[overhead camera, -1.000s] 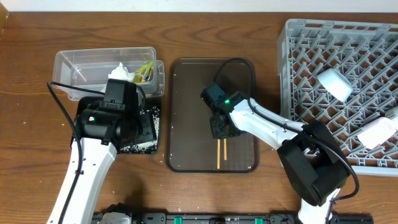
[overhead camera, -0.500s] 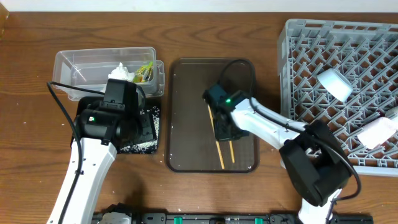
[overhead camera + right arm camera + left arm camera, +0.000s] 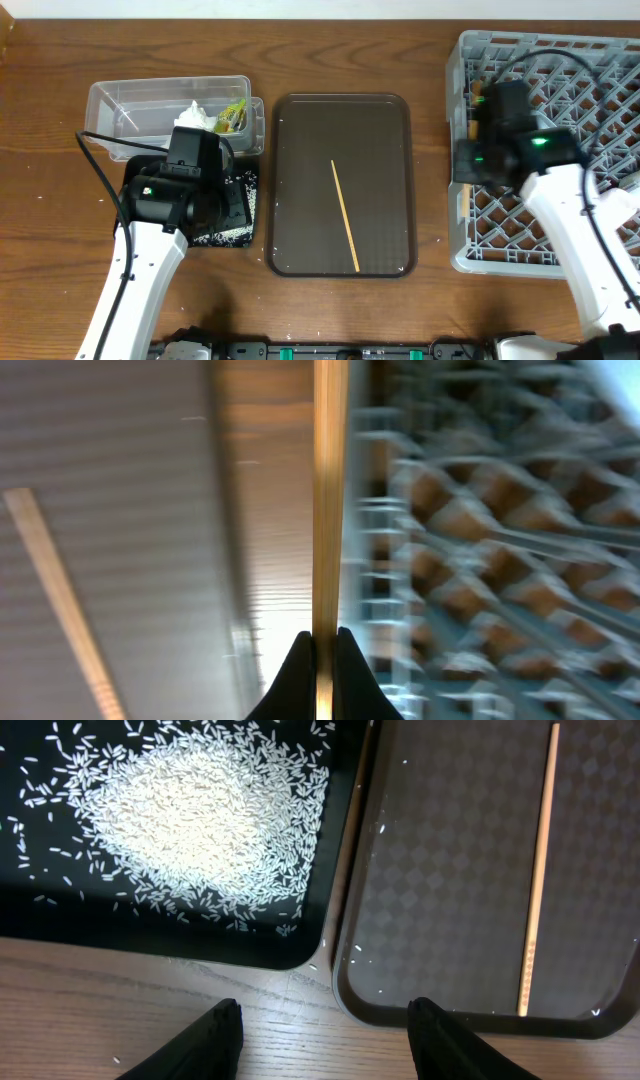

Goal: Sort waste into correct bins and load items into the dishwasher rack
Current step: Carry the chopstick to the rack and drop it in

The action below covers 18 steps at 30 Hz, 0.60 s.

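The chopstick is held above the rack's edge and would fall short of the inside of the rack now, so the robot's right gripper needs to move the chopstick about 6 cm down and about 5 cm to the right before it lets go.
My right gripper (image 3: 325,645) is shut on a thin wooden chopstick (image 3: 328,510) and holds it over the left edge of the light grey dishwasher rack (image 3: 560,60); the right wrist view is motion-blurred. A second chopstick (image 3: 345,215) lies on the dark brown serving tray (image 3: 300,120). My left gripper (image 3: 325,1030) is open and empty, over bare wood at the near corner of the black tray (image 3: 300,945), which holds a heap of rice (image 3: 200,815). The clear tub (image 3: 130,100) holds the white tissue (image 3: 195,115) and the yellow-green wrapper (image 3: 233,118). Plate, bowl and cups are hidden or out of view.
The brown serving tray (image 3: 440,930) lies right beside the black tray, with a few stray rice grains on it. The right arm (image 3: 580,220) stretches over the rack's front half. The left arm (image 3: 150,250) covers part of the black tray.
My right gripper has lifted one chopstick off the brown tray and carried it right to the rack's left edge. One chopstick stays on the tray. The left arm has not moved.
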{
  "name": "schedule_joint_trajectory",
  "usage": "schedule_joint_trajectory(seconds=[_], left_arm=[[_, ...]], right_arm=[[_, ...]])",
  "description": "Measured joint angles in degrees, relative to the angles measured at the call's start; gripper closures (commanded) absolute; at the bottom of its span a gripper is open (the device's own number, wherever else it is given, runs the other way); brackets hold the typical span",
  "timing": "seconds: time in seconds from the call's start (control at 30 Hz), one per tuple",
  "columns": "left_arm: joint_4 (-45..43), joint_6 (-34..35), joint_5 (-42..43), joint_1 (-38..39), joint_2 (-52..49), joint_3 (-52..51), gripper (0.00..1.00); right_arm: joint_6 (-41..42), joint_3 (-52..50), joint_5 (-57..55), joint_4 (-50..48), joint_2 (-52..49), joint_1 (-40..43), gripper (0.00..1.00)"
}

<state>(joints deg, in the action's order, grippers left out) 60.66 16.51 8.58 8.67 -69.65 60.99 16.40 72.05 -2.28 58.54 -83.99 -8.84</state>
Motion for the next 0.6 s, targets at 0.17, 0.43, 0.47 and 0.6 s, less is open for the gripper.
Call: schedule_joint_trajectory(seconds=[0.17, 0.43, 0.47, 0.6], left_arm=[[0.0, 0.0, 0.0, 0.0, 0.0, 0.0, 0.44], [0.0, 0.0, 0.0, 0.0, 0.0, 0.0, 0.44], [0.0, 0.0, 0.0, 0.0, 0.0, 0.0, 0.44], [0.0, 0.0, 0.0, 0.0, 0.0, 0.0, 0.44]], right_arm=[[-5.1, 0.0, -0.7, 1.2, -2.2, 7.7, 0.99], [-8.5, -0.1, 2.0, 1.9, -9.6, 9.7, 0.99], [-8.9, -0.1, 2.7, 1.8, -10.0, 9.7, 0.99], [-9.9, -0.1, 4.2, 1.2, -10.3, 9.7, 0.81]])
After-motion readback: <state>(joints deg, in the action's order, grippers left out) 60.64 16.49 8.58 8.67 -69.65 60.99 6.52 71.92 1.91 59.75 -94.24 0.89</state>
